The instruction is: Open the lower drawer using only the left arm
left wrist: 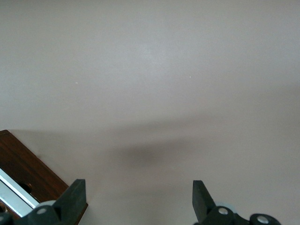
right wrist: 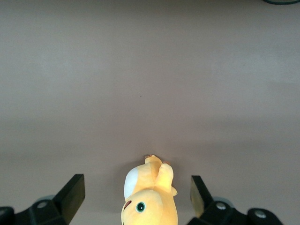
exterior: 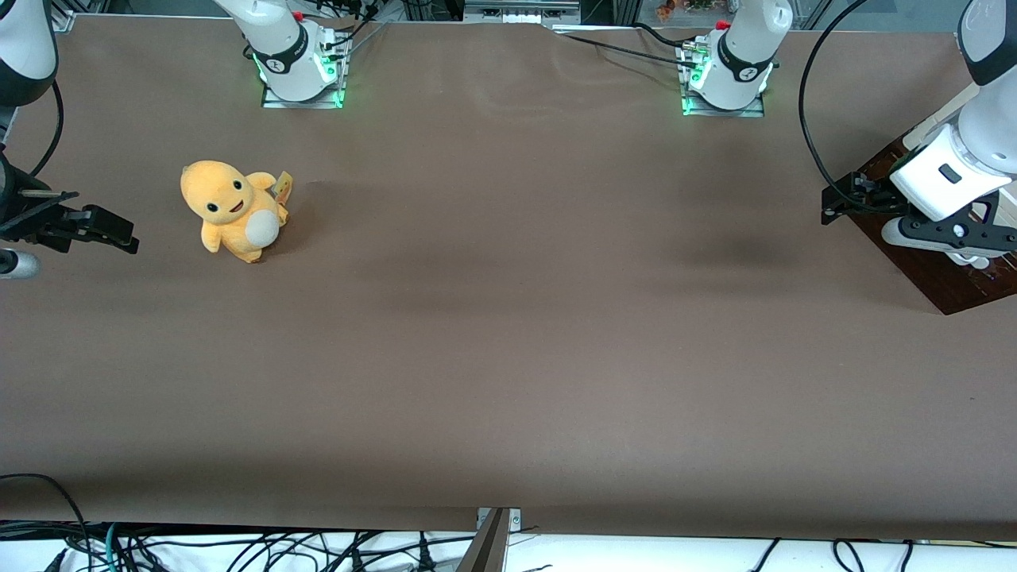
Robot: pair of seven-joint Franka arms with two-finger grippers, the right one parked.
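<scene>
My left gripper grabs the lower drawer by its handle next, to pull it open.
A dark-brown wooden unit (exterior: 941, 278) lies at the working arm's end of the table, largely covered by the left arm (exterior: 965, 159). I cannot tell the lower drawer apart from the rest of it in the front view. The left wrist view shows a corner of the brown wood (left wrist: 28, 171) with a white strip (left wrist: 14, 196) along it; I cannot tell whether that strip is the handle. My left gripper (exterior: 833, 205) hangs above the bare table just off the wood's corner, toward the parked arm's end. Its fingers (left wrist: 75, 199) stand wide apart with nothing between them.
An orange plush toy (exterior: 234, 210) sits on the brown table cover (exterior: 508, 334) toward the parked arm's end; it also shows in the right wrist view (right wrist: 150, 199). Two arm bases (exterior: 300, 59) (exterior: 727, 71) stand along the table edge farthest from the front camera.
</scene>
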